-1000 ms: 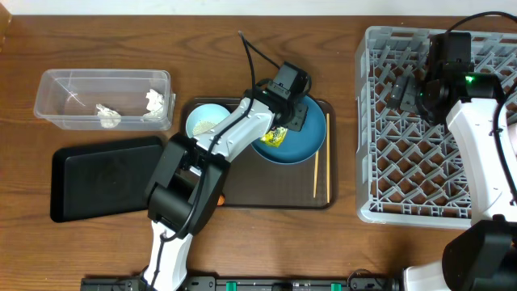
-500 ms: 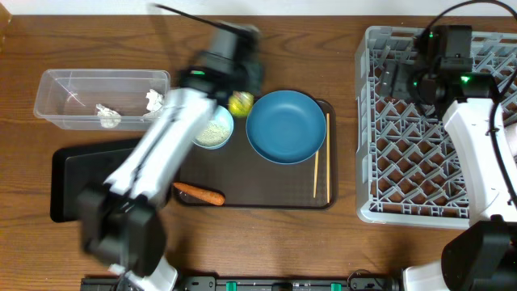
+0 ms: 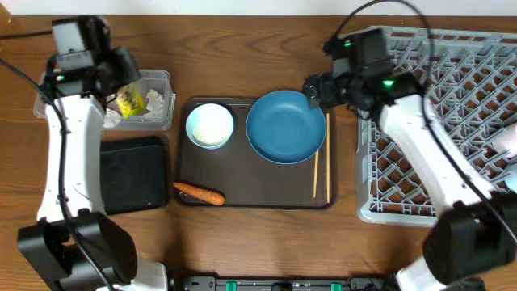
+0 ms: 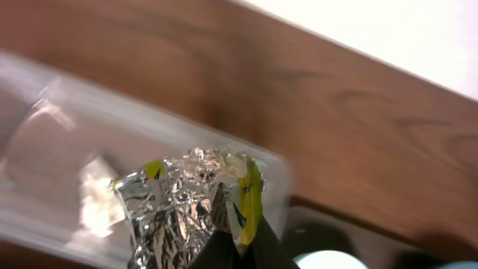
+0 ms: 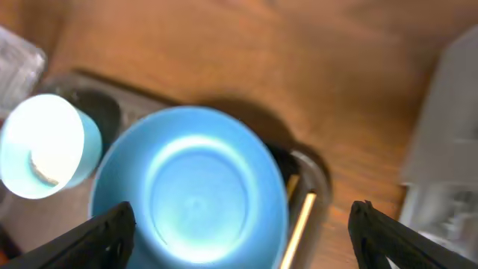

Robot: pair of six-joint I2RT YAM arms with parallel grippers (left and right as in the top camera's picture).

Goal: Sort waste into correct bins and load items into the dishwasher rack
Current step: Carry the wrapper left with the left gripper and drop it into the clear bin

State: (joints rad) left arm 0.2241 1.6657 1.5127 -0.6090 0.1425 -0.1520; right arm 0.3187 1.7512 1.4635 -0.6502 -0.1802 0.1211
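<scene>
I need to grab the dark blue plate's rim [image 3: 322,120] [image 5: 277,193] nearest the rack next with my right gripper, so the opposite edge stays free to load in.
My left gripper [image 3: 123,95] is shut on the yellow snack wrapper [image 3: 129,103], held over the clear tub [image 3: 161,81]. In the left wrist view the wrapper [image 4: 190,202] shows its silver foil, pinched at its yellow edge by my gripper [image 4: 240,250]. White tissue [image 3: 153,101] lies in the tub. My right gripper [image 3: 317,87] hangs open above the far right rim of the dark blue plate [image 3: 285,127]; its fingers [image 5: 104,232] are still well above the plate [image 5: 190,187]. The dishwasher rack [image 3: 436,162] is at the right.
On the brown serving tray [image 3: 250,198] lie the white bowl [image 3: 210,127] with rice scraps, an orange carrot [image 3: 199,193] and the wooden chopsticks [image 3: 317,166]. The black tray [image 3: 133,174] sits left of it. Something pale [image 3: 507,149] rests at the rack's right edge.
My left arm has swung from the plate to over the clear tub, carrying the wrapper. My right arm has moved left from the rack to above the plate's edge.
</scene>
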